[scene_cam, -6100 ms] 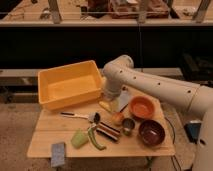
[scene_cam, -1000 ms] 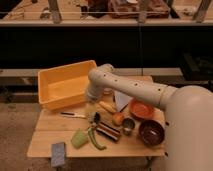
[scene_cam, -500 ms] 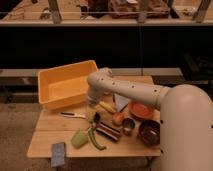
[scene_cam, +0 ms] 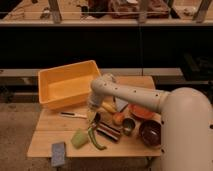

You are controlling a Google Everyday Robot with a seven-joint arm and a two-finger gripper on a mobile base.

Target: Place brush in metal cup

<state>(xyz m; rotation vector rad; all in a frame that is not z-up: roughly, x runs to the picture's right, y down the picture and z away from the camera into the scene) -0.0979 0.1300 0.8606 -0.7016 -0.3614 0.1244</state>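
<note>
The brush's pale handle should stay free to go into the metal cup, so the robot's gripper should reach the brush and grab its dark head end.
The brush (scene_cam: 75, 115) lies flat on the wooden table (scene_cam: 50, 135), in front of the yellow bin. Its pale handle points left and its dark head sits near the table's middle. My gripper (scene_cam: 93, 116) hangs from the white arm (scene_cam: 130, 95) and points down, right over the head end of the brush. It is open, and nothing is lifted in it. The metal cup (scene_cam: 128, 126) stands upright to the right of the gripper, between an orange fruit and the maroon bowl.
A yellow bin (scene_cam: 65, 86) fills the back left. An orange bowl (scene_cam: 142, 111) and a maroon bowl (scene_cam: 150, 133) stand at the right. A dark striped block (scene_cam: 110, 132), green pieces (scene_cam: 80, 138) and a blue-grey sponge (scene_cam: 58, 153) crowd the front.
The arm has swung left and down. The gripper has come lower over the brush's head end. The brush and the cup have not moved.
</note>
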